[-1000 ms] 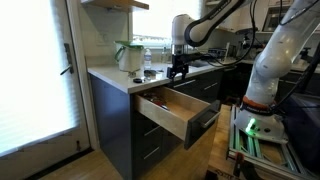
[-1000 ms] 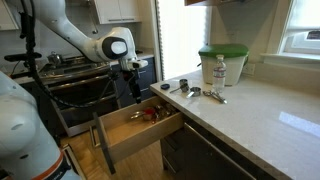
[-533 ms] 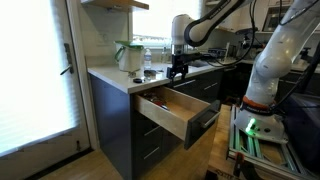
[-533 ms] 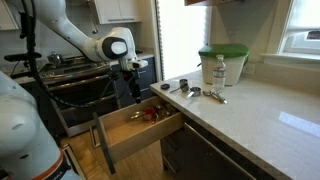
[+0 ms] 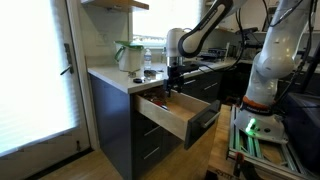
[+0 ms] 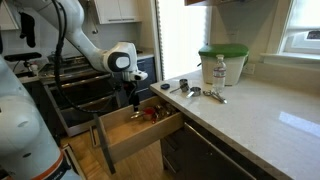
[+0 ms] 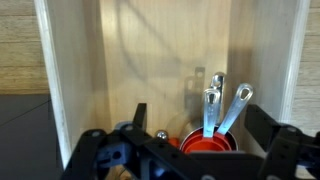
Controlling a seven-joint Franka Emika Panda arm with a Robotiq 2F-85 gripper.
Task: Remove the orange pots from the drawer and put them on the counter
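My gripper needs to go lower before it closes on the pots. My fingers are on either side of the pots' handles but hang high above the drawer's bottom in an exterior view.
The drawer (image 5: pixel 172 116) (image 6: pixel 140 136) is pulled open, showing its light wood sides. The orange pots (image 7: pixel 205 143), nested with metal handles pointing away, lie on the drawer's wood floor (image 7: pixel 150 60); they show as an orange spot in an exterior view (image 6: pixel 152 112). My gripper (image 5: pixel 170 92) (image 6: pixel 135 104) (image 7: pixel 200 120) is open and low over the drawer, with one finger on each side of the pots in the wrist view. The pale counter (image 5: pixel 110 75) (image 6: pixel 260 115) runs above the cabinets.
On the counter stand a green-lidded container (image 5: pixel 128 55) (image 6: pixel 222 64), a bottle (image 6: pixel 220 72) and some metal cups (image 6: pixel 195 92). The lower drawers are closed. A stove (image 6: pixel 70 70) stands beyond the drawer. A glass door (image 5: pixel 35 70) is nearby.
My gripper has come down from above the counter edge towards the open drawer, and the arm has bent lower. The pots have not moved.
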